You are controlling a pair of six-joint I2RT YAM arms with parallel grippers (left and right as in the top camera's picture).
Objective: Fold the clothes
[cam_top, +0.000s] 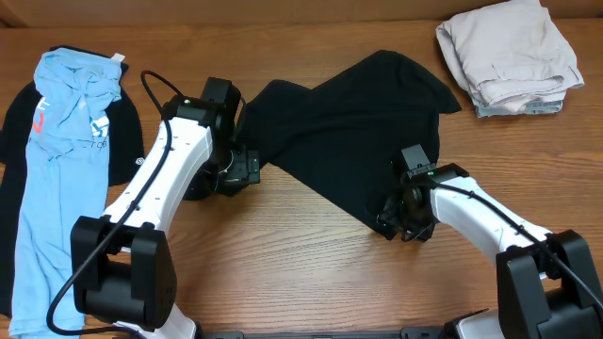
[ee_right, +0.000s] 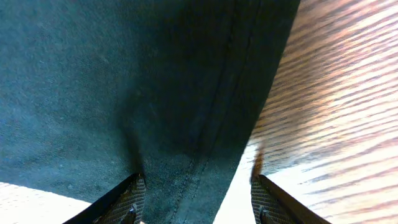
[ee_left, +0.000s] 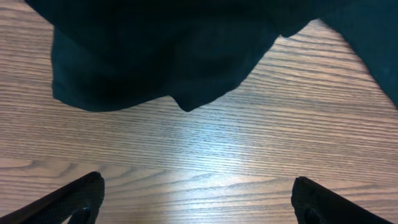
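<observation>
My left gripper grabs the black T-shirt's corner edge (ee_left: 188, 102) next, opposite my right gripper's hem, to spread the T-shirt open for folding.
A plain black T-shirt (cam_top: 349, 122) lies crumpled in a diagonal band across the middle of the table. My left gripper (cam_top: 250, 169) is at its left corner. In the left wrist view its fingers (ee_left: 198, 199) are wide open over bare wood, with the shirt's edge (ee_left: 161, 56) just ahead. My right gripper (cam_top: 394, 226) is at the shirt's lower corner. In the right wrist view its fingers (ee_right: 196, 199) are open, with the shirt's stitched hem (ee_right: 124, 81) lying between them.
A light blue printed tee (cam_top: 57, 179) lies stretched out at the far left on top of another black tee (cam_top: 121, 141). A folded pile of beige garments (cam_top: 509, 52) sits at the back right corner.
</observation>
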